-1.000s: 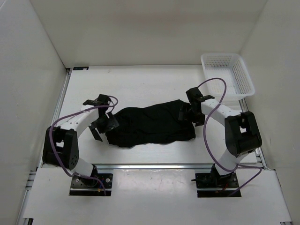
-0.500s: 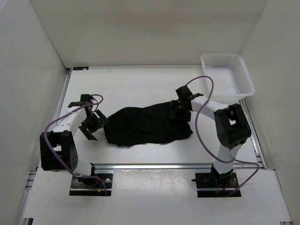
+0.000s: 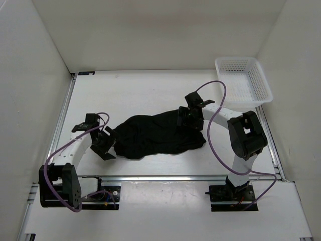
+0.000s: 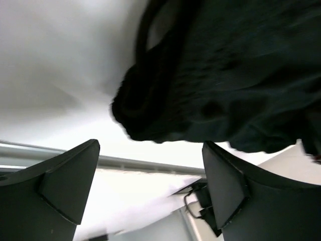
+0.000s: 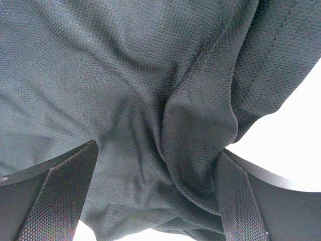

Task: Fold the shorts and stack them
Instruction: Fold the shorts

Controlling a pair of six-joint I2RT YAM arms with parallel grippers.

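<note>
Next, my left gripper grabs the black shorts point(image 3: 158, 134) by the corner of their rolled edge point(image 3: 119, 150) and folds this end of the shorts over the rest.
The black shorts point(image 3: 158, 134) lie crumpled in a low heap in the middle of the white table. My left gripper point(image 3: 103, 144) is open and empty, just off the heap's left end. In the left wrist view the shorts point(image 4: 225, 85) fill the upper right, and the left gripper point(image 4: 150, 145) sits below their rolled edge, apart from it. My right gripper point(image 3: 188, 116) is open over the heap's upper right part. In the right wrist view the right gripper point(image 5: 156, 148) straddles a fold of the shorts point(image 5: 150, 75) with its jaws wide apart.
A white mesh basket point(image 3: 235, 59) stands at the back right corner. White walls close in the left, back and right sides. An aluminium rail point(image 3: 165, 177) runs along the table's near edge and also shows in the left wrist view point(image 4: 140, 161).
My right gripper has moved left onto the shorts' upper right part. My left gripper pulled back to the left, then came down toward the near left end of the heap.
</note>
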